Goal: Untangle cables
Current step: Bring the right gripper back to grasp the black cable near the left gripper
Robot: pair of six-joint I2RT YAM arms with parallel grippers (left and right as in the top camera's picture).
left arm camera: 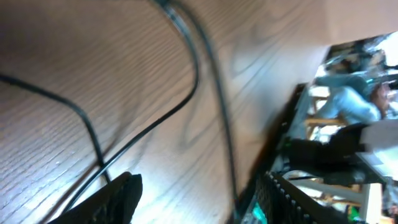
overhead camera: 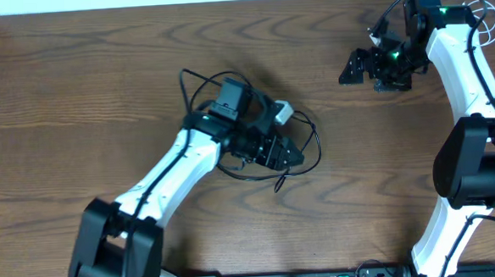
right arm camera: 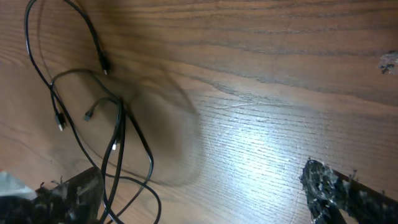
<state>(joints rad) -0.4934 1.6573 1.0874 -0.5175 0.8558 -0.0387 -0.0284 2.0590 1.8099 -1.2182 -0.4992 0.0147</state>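
Note:
The right gripper grabs a single piece of black cable away from my left gripper's piece of cable next. The plugs stay free, and this untangles the cables.
The black cable lies in tangled loops at the table's middle. My left gripper is low over the tangle, open. In the left wrist view its jaws are spread, with black cable strands running on the wood ahead and one strand passing between them. My right gripper is at the back right, away from the tangle, open and empty. Its wrist view shows spread jaws and black cable loops with small plugs at the left. Thin white loops show behind the right arm; I cannot tell whether they are the white cable.
The brown wooden table fills the overhead view. Both arms' bases stand at the front edge. In the left wrist view the table's edge and dark equipment are at the right.

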